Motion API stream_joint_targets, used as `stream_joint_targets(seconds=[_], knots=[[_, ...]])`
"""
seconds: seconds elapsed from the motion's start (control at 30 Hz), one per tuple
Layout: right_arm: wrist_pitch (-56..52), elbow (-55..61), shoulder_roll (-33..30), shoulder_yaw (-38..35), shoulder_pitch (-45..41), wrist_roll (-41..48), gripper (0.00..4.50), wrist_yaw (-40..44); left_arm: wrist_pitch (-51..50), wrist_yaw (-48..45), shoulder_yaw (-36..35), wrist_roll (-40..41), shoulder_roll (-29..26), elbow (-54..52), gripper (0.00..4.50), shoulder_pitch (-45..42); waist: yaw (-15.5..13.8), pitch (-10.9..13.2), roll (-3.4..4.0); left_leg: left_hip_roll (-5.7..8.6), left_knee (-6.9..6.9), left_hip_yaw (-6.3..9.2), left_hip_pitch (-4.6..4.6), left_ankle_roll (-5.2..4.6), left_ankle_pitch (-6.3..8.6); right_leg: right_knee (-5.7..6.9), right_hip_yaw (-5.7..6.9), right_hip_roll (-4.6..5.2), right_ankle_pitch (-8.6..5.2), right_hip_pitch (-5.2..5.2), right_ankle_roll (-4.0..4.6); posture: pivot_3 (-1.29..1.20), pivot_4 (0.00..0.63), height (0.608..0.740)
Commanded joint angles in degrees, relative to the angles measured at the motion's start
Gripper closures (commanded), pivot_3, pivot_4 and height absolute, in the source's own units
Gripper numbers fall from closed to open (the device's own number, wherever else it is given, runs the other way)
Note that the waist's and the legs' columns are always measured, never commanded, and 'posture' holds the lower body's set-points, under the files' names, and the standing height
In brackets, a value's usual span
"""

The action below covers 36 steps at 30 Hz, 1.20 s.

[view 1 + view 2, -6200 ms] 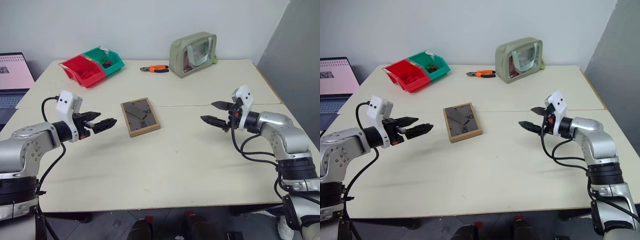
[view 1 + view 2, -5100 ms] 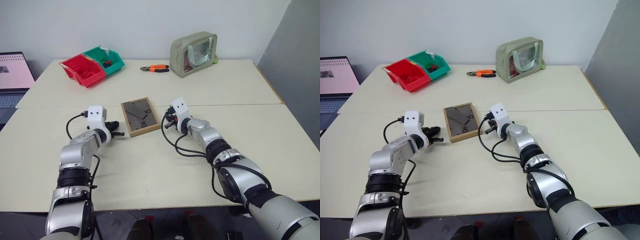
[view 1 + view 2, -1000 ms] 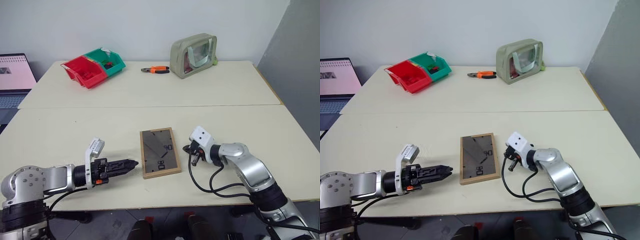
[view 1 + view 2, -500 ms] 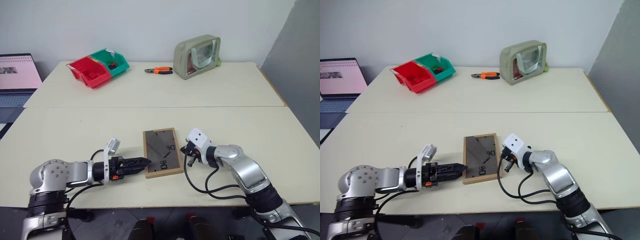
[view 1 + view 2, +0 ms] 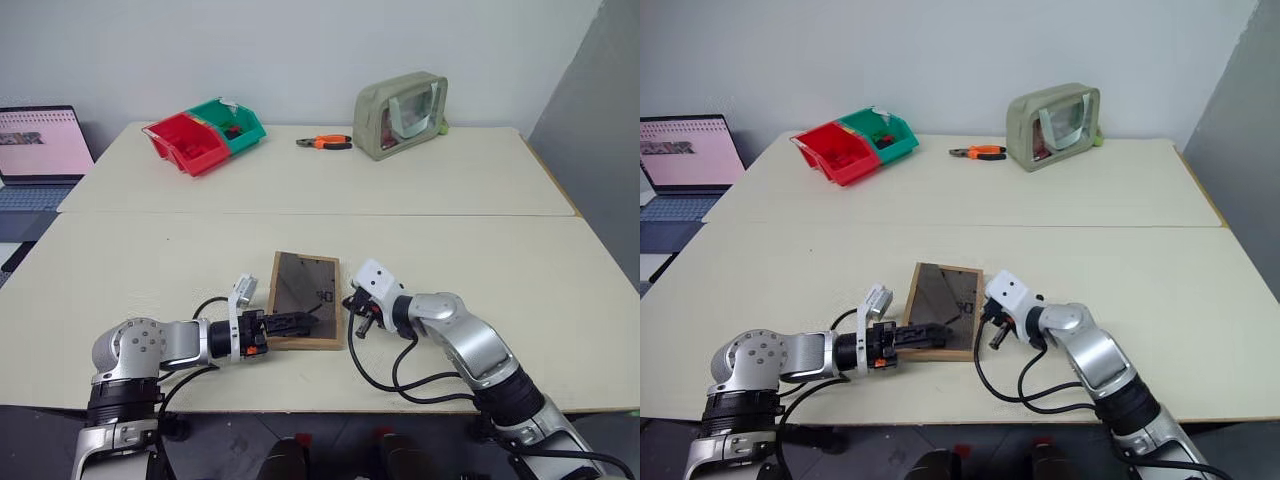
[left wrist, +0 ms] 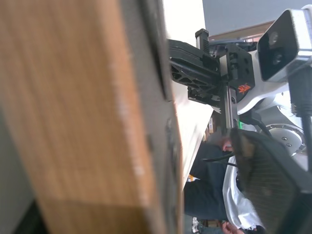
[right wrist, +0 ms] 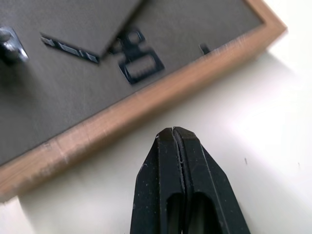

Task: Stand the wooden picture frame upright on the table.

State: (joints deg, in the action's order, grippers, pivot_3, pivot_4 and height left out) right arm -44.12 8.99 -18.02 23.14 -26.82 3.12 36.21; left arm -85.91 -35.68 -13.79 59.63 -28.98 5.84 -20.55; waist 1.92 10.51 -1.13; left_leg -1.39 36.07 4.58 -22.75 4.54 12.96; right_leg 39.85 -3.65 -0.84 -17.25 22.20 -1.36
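My left gripper grips the picture frame by its wooden border next, to get the frame standing upright.
The wooden picture frame lies face down near the front edge of the table, its dark back panel and stand facing up. My left gripper comes in from the left at the frame's near left corner. It is open, one finger over the back panel; in the left wrist view the frame's wooden edge stands between the jaws. My right gripper is shut, its tip just off the frame's right edge, low over the table.
At the back of the table stand a red bin, a green bin, orange-handled pliers and an olive pouch. A laptop sits off the far left. The table's front edge runs just below the frame.
The camera has shifted. My left gripper has moved right, from beside the frame to straddling its left edge. My right gripper has shifted left with the frame's right edge.
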Motion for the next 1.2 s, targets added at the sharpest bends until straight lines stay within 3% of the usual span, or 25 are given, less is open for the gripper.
stream_joint_targets(seconds=[0.03,0.13,0.27,0.4,0.5,0.6,0.73,1.0,1.2], knots=[[0.8,1.7,-1.5,-1.5,0.9,0.0,4.50,-0.1,-2.1,0.0,0.2,0.3,0.1,-1.5,1.66,1.0,0.0,0.0,0.00,-0.01,0.00,0.01,0.00,0.00,0.00,0.00,0.01,-0.01,-0.01,0.01,-0.01,0.00,0.150,0.740],[1.8,0.8,-3.8,-3.4,1.1,-0.1,4.50,0.0,-3.4,0.2,-1.3,1.3,0.1,-2.4,2.45,0.5,0.0,0.0,-0.01,-0.01,0.00,0.01,-0.04,0.01,0.00,-0.01,0.02,-0.03,-0.01,0.04,-0.01,0.00,0.150,0.740],[3.3,-1.1,-7.1,-7.7,-0.7,1.0,4.50,0.6,-4.2,1.0,-3.4,2.0,0.5,-3.3,3.17,-0.5,0.0,0.0,-0.03,0.01,0.01,0.01,-0.06,0.00,0.00,-0.02,0.02,-0.04,-0.02,0.04,-0.04,0.00,0.150,0.740],[0.8,-1.1,-8.1,-14.3,-4.8,6.8,4.50,3.9,-2.6,3.0,-4.9,1.4,1.4,-3.8,3.19,-2.7,0.0,0.1,-0.09,0.01,0.00,-0.03,-0.07,0.00,0.00,-0.02,0.00,-0.06,-0.02,0.08,-0.03,0.00,0.150,0.740],[-4.4,-0.7,-8.4,-19.1,-9.4,13.7,4.01,7.7,0.4,2.4,-3.9,0.6,0.5,-6.4,3.19,-5.1,0.1,0.2,-0.18,0.02,0.00,-0.02,-0.10,0.01,0.00,-0.02,0.01,-0.07,0.00,0.11,0.01,0.00,0.150,0.740],[-8.1,-1.4,-8.0,-21.7,-13.3,18.5,3.22,9.5,4.3,0.0,-1.8,-0.8,-1.3,-8.5,3.19,-7.3,0.2,0.2,-0.20,-0.03,-0.03,0.01,-0.10,0.01,0.01,-0.02,0.04,-0.10,0.06,0.12,0.12,0.00,0.150,0.740],[-7.5,-6.6,-7.2,-21.3,-20.4,20.5,2.23,11.4,12.9,-3.6,1.2,-5.2,-3.6,-9.2,3.19,-13.0,0.1,0.3,-0.21,0.02,-0.06,-0.01,-0.18,0.03,0.01,-0.08,0.05,-0.10,0.12,0.18,0.24,0.00,0.150,0.740],[-5.0,-15.1,-1.4,-20.3,-30.0,22.8,0.20,13.4,20.3,-11.8,6.9,-9.8,-8.1,-10.2,3.19,-15.0,0.9,0.3,-0.20,-0.07,-0.20,-0.08,-0.26,0.04,0.05,-0.41,0.03,-0.08,0.13,0.19,0.25,0.00,0.150,0.740],[-2.7,-17.8,3.4,-18.8,-33.2,22.9,0.06,13.4,21.3,-13.2,7.4,-10.6,-9.4,-10.9,3.19,-14.4,1.1,0.3,-0.19,-0.10,-0.23,-0.08,-0.38,0.03,0.06,-0.40,0.02,-0.06,0.13,0.35,0.26,0.00,0.150,0.740]])
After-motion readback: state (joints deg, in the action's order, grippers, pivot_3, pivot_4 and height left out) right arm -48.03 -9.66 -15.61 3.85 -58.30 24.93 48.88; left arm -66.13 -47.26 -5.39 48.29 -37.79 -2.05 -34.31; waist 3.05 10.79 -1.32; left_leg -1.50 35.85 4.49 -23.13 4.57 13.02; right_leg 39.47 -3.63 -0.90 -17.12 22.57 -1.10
